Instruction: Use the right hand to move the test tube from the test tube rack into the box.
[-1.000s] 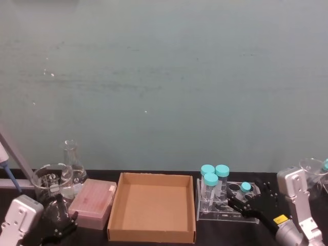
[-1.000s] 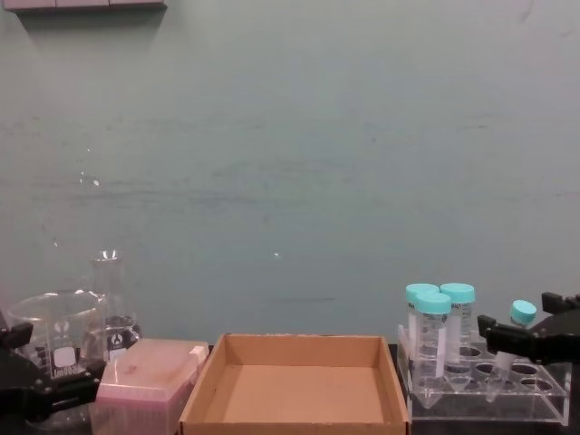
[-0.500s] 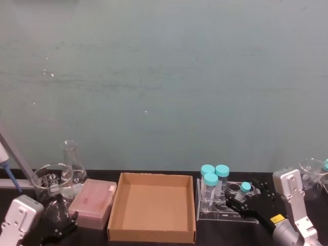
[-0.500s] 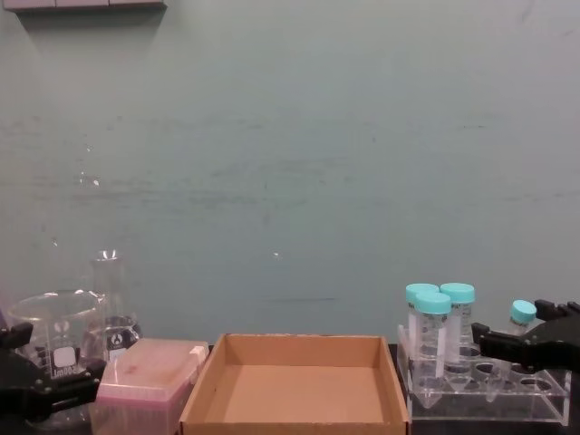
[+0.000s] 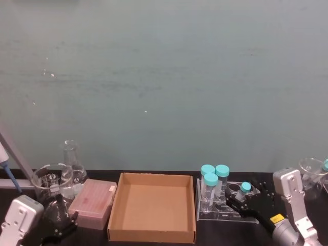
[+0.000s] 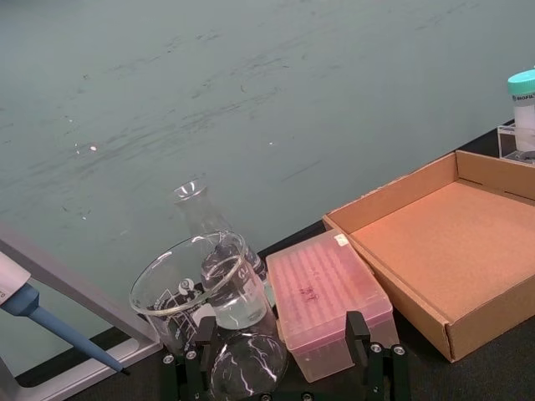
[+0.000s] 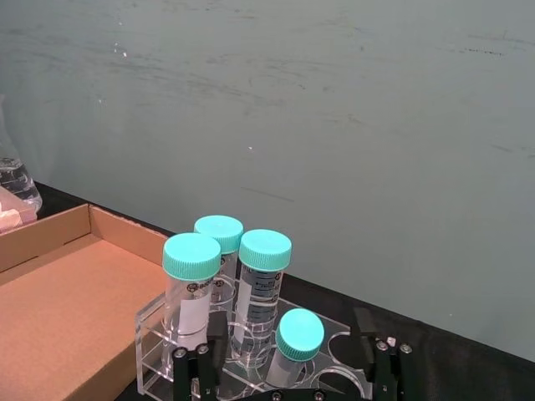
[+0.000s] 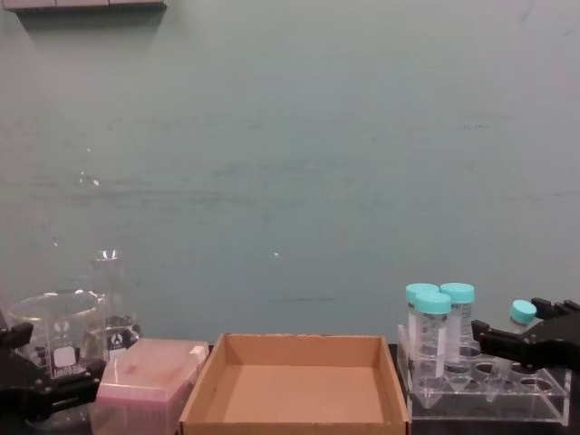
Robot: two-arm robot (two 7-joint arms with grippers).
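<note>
My right gripper grabs the test tube by its end with the cap [image 8: 522, 314] next, to move the slim test tube from the rack into the box [image 8: 294, 390].
The slim test tube [image 5: 246, 186] [image 7: 299, 334] [image 8: 521, 312] with a small teal cap leans in a hole of the clear test tube rack [image 5: 228, 212] [image 7: 150, 330] [image 8: 489, 403], to the right of the box. My right gripper [image 5: 242, 199] [image 7: 288, 372] [image 8: 515, 333] is open at the rack, and its fingers [image 7: 194, 366] straddle the tube without touching it. The brown cardboard box [image 5: 152, 207] [image 8: 299, 394] [image 6: 451, 242] is empty at the table's middle. At the near left my left gripper [image 5: 59, 229] [image 6: 284, 376] stays parked and open.
Three wider teal-capped tubes [image 5: 212, 176] [image 7: 226, 251] stand at the rack's left end. A pink translucent box [image 5: 93, 202], a beaker [image 5: 50, 179] and a conical flask [image 5: 72, 159] [image 6: 247, 372] crowd the left. A glass vessel [image 5: 312, 169] stands at the far right.
My right gripper has crept slightly forward and lower around the slim tube. The tube still stands in the rack. The left arm has not moved.
</note>
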